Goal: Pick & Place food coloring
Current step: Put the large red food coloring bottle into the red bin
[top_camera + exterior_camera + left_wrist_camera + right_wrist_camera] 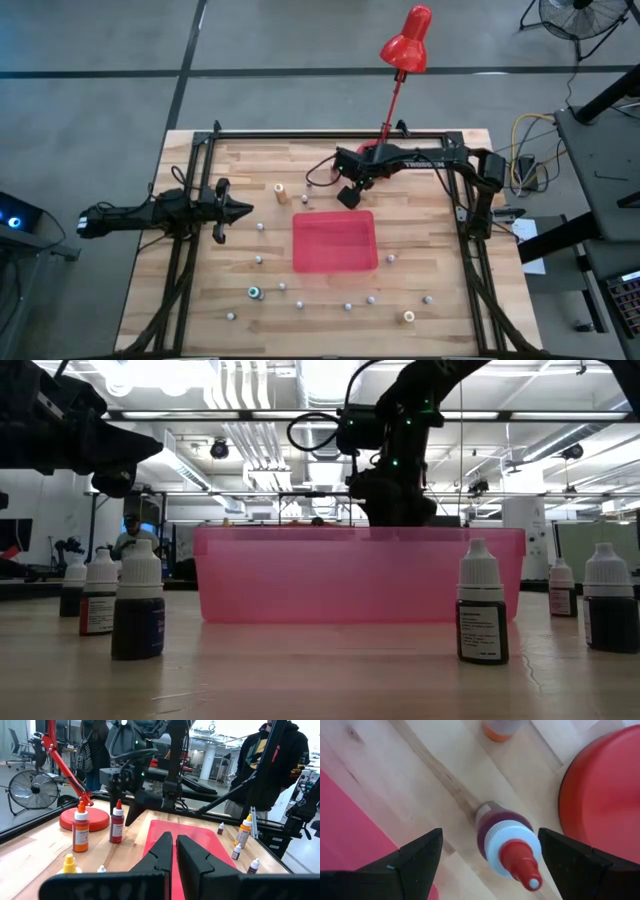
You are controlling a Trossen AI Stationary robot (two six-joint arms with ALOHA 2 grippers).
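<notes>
The robot's right gripper has its fingers beside the white cap of the dark red bottle, so it would hold the bottle if it closed now.
Several small food coloring bottles stand upright on the wooden table around a red tray (pixel 335 242). Among them are an orange one (pixel 281 192), a teal one (pixel 256 292) and a yellow one (pixel 408 316). A dark red bottle (pixel 502 837) with a white cap and a red tip stands just beyond the tray's far edge. My right gripper (pixel 490 835) hangs open above it, pointing steeply down, with one finger on either side and clear of it. My left gripper (pixel 245 210) waits shut and level at the table's left, holding nothing.
A red desk lamp's round base (pixel 605 795) stands close beside the dark red bottle, at the table's far edge. The orange bottle (pixel 500 727) is just beyond it. The arms' black frame (pixel 330 133) borders the table. People (pixel 272 760) stand beyond the table.
</notes>
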